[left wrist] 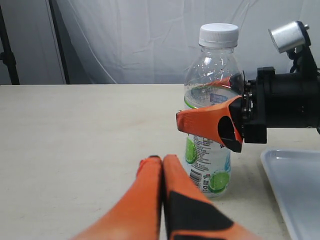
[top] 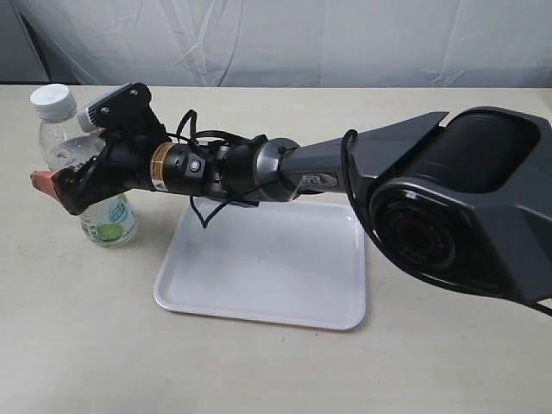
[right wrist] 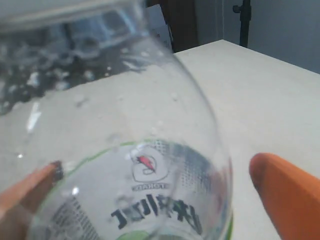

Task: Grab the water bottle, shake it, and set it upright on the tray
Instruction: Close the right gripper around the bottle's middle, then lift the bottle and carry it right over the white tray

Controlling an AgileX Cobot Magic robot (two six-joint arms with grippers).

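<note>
My right gripper should close now, because its orange fingers reach along either side of the bottle's middle in the right wrist view and would hold the bottle.
The water bottle (top: 110, 222), clear with a white cap and a lime-printed label, stands upright on the table just left of the white tray (top: 250, 312). My right gripper (top: 62, 172) reaches across from the right and is open, with one orange finger on each side of the bottle's middle. In the right wrist view the bottle (right wrist: 140, 125) fills the space between the fingers (right wrist: 285, 195), with a gap on one side. The left wrist view shows the bottle (left wrist: 210, 65), the right gripper (left wrist: 200, 102) around it, and my left gripper (left wrist: 162, 159) shut and empty, raised above the table before it.
The tray's corner (left wrist: 295, 185) lies beside the bottle. The right arm's dark body (top: 448, 198) stretches over the tray's far side. A white cloth backdrop (top: 302, 34) hangs behind the beige table.
</note>
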